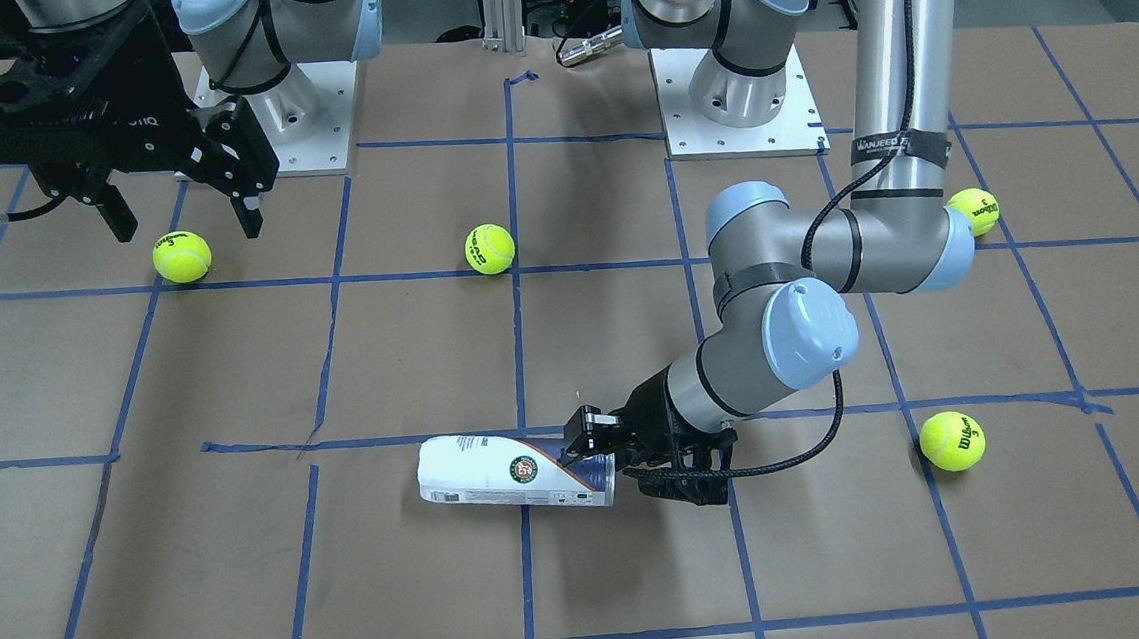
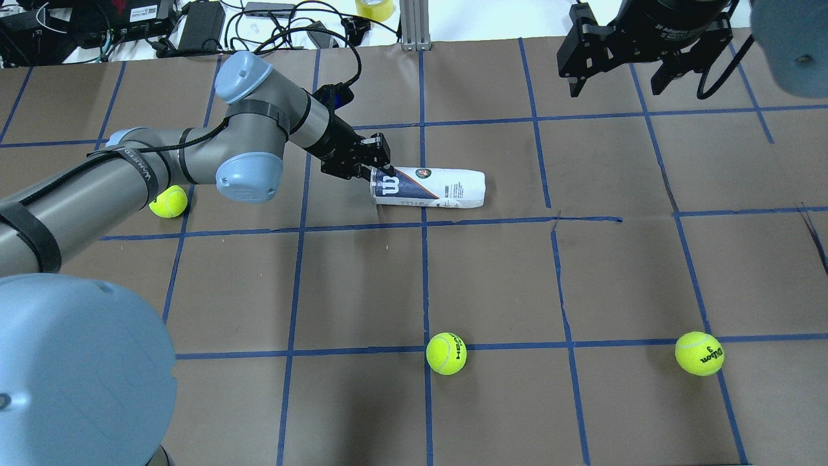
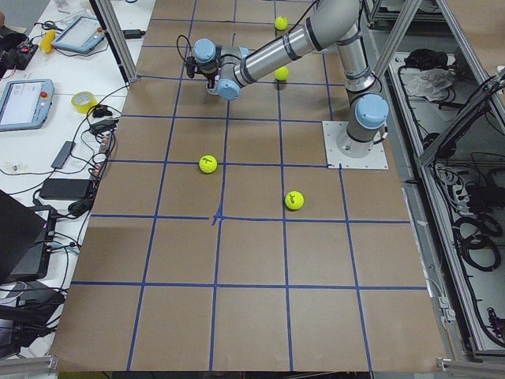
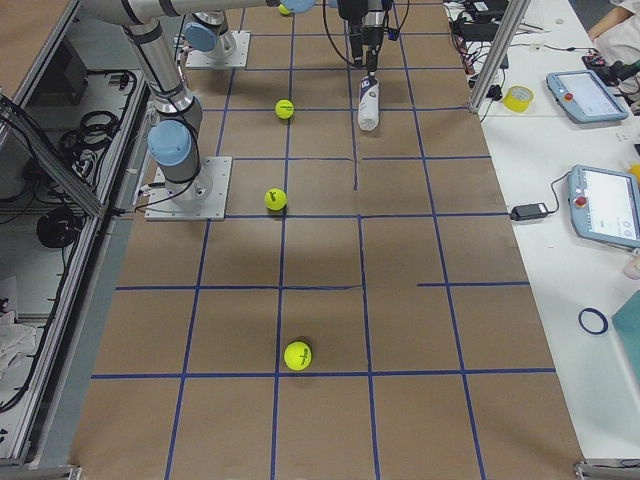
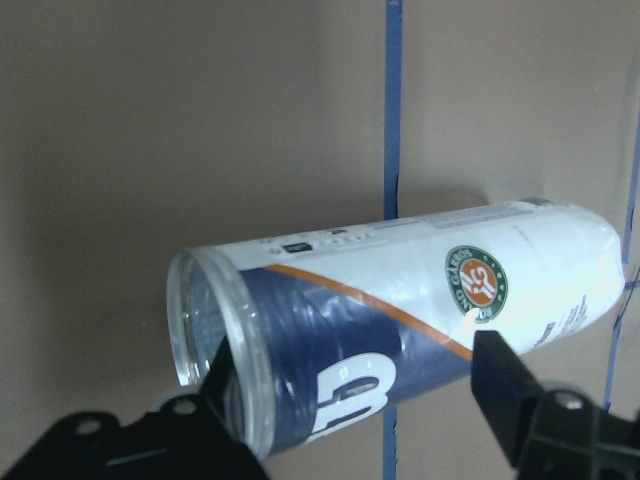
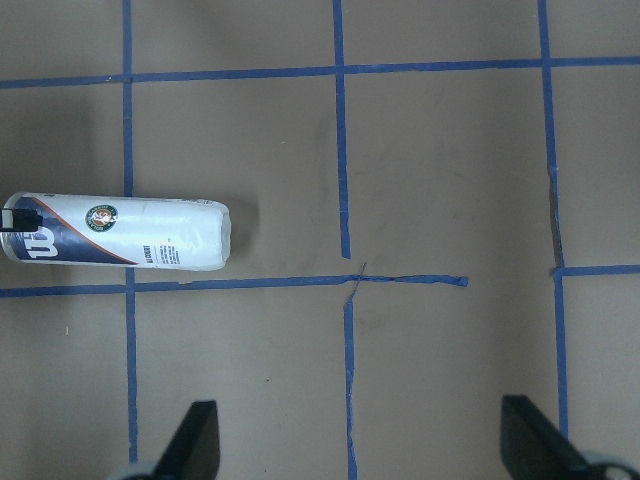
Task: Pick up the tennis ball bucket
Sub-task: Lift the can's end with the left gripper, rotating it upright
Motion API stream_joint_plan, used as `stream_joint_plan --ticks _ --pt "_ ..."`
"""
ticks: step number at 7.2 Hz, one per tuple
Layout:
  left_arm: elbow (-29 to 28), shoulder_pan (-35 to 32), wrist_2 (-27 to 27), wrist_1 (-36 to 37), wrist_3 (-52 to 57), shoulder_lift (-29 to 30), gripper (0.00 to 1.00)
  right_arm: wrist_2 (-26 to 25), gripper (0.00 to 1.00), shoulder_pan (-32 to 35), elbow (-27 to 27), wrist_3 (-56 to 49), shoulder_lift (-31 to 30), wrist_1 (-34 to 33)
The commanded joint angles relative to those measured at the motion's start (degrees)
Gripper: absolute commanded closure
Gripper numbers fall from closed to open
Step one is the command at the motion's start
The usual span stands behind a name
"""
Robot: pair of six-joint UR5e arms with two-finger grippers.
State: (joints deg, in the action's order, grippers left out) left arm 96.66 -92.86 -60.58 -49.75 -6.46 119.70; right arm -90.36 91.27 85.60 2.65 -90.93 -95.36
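The clear tube needs to be grabbed by its open rim [image 1: 606, 480] with my left gripper, so that I can lift up the tennis ball bucket [image 1: 500, 473].
The tennis ball bucket [image 1: 500, 473] lies on its side on the brown table, a clear tube with a white and navy label. It also shows in the overhead view [image 2: 440, 188], the left wrist view [image 5: 400, 300] and the right wrist view [image 6: 130, 232]. My left gripper [image 1: 605, 467] [image 2: 381, 169] is low at the tube's open end. Its jaws are open and stand one on each side of the rim, close to it [image 5: 350, 390]. I cannot tell whether they touch it. My right gripper [image 1: 187, 226] [image 2: 618, 90] hangs open and empty, high and far from the tube.
Several yellow-green tennis balls lie loose: one under the right gripper [image 1: 181, 257], one mid-table [image 1: 489, 249], one behind the left arm's elbow [image 1: 975, 211], one beside the left forearm [image 1: 952, 440]. Blue tape lines grid the table.
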Motion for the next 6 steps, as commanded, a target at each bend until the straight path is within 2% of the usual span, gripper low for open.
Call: stream_joint_plan --ticks 1,2,5,6 --pt "-3.5 0.2 -1.6 -2.1 -6.3 -0.9 1.0 0.0 0.0 0.0 0.0 -0.4 0.0 0.0" --pt "-6.7 0.6 -3.2 -5.1 -8.8 -1.6 1.0 0.0 0.0 0.0 0.0 -0.4 0.0 0.0" --pt "-19.9 1.2 -14.0 -18.8 -8.9 -2.7 1.0 -0.1 0.0 0.0 0.0 -0.4 0.0 0.0" --pt "-23.4 1.2 -16.7 -20.6 -8.9 -2.8 1.0 -0.1 0.0 0.0 0.0 -0.4 0.0 0.0"
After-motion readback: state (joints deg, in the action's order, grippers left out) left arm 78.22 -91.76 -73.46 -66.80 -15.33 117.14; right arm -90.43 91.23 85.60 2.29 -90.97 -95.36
